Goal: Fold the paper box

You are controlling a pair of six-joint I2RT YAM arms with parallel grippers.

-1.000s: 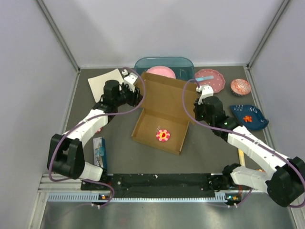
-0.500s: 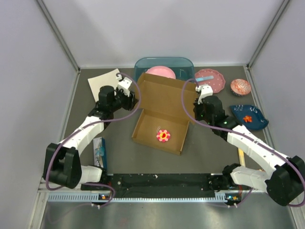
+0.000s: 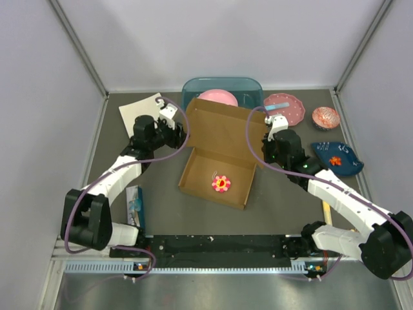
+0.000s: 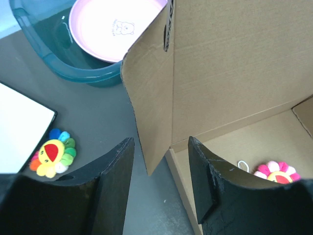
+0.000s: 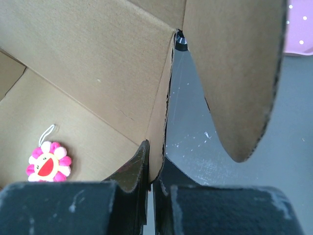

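Note:
The robot should fold the lid over the tray next, so its left gripper should pinch the side flap of the lid, opposite the flap that the right gripper holds.
The brown cardboard paper box (image 3: 219, 152) sits mid-table, its tray formed and its lid standing open toward the back. A pink flower toy (image 3: 221, 183) lies inside the tray. My left gripper (image 3: 175, 131) is open just off the box's left rear corner; in the left wrist view (image 4: 159, 183) the lid's side flap (image 4: 149, 107) hangs just ahead of the two fingers, untouched. My right gripper (image 3: 268, 152) is shut on the box's right side flap (image 5: 159, 142), pinched between both fingers at the tray's right rear corner.
A teal tub (image 3: 222, 90) with a pink plate stands behind the box. A cream sheet (image 3: 142, 111) lies at the back left, a rainbow flower toy (image 4: 51, 157) beside it. Dotted pink plate (image 3: 284, 106), red-and-white bowl (image 3: 325, 117) and blue dish (image 3: 337, 158) lie right. A card (image 3: 135, 205) lies near left.
My left gripper has pulled back left, away from the lid's left edge, and now stands open beside it. The right gripper has kept its hold and hardly moved.

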